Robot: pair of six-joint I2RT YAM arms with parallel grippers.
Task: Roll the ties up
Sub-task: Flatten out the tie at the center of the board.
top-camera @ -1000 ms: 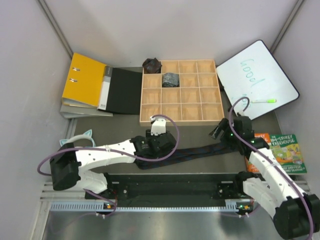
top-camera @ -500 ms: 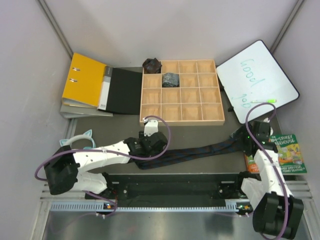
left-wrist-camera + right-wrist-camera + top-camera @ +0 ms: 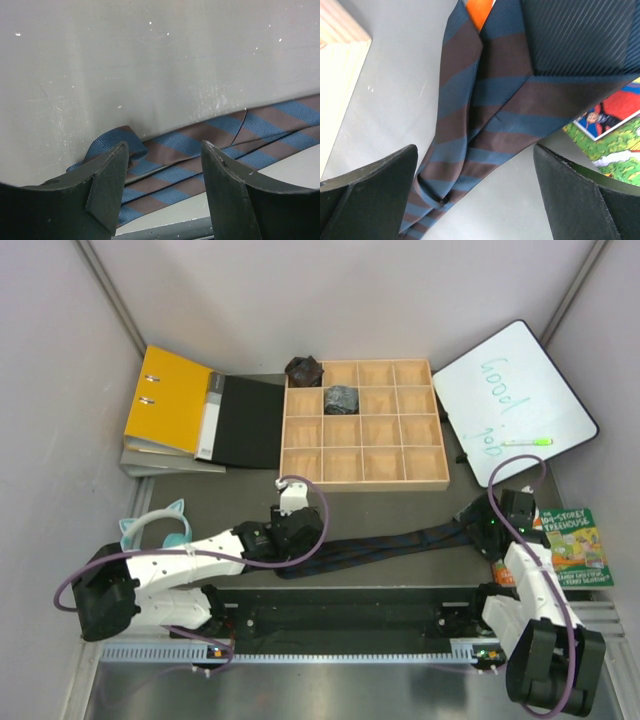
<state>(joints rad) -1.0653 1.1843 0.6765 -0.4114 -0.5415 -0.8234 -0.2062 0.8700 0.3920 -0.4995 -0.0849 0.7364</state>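
Note:
My right gripper pinches the striped tie across its layers near the wide end next. That lets me draw the tie straight for rolling.
A long tie (image 3: 390, 545) with blue and brown stripes lies stretched out on the grey mat between my two arms. My left gripper (image 3: 297, 545) is open over its left end, and in the left wrist view (image 3: 164, 155) the folded strip (image 3: 170, 172) lies on the mat between the open fingers. My right gripper (image 3: 478, 524) is open over its wide right end, and in the right wrist view (image 3: 475, 165) the fabric (image 3: 485, 110) lies folded between the jaws, its end raised toward the camera. A brownish-black rolled tie (image 3: 304, 369) sits at the tray's far left corner. A greyish rolled tie (image 3: 341, 398) sits in a tray compartment.
The wooden compartment tray (image 3: 362, 480) stands behind the tie. A yellow and black folder (image 3: 200, 410) lies at back left, a whiteboard (image 3: 515, 390) with a green pen at back right. A picture book (image 3: 580, 545) lies by the right arm. Teal cat-ear headphones lie (image 3: 150, 525) at left.
My right gripper moved right and the tie got stretched out longer. My left arm drew back to the left along the tie's left end.

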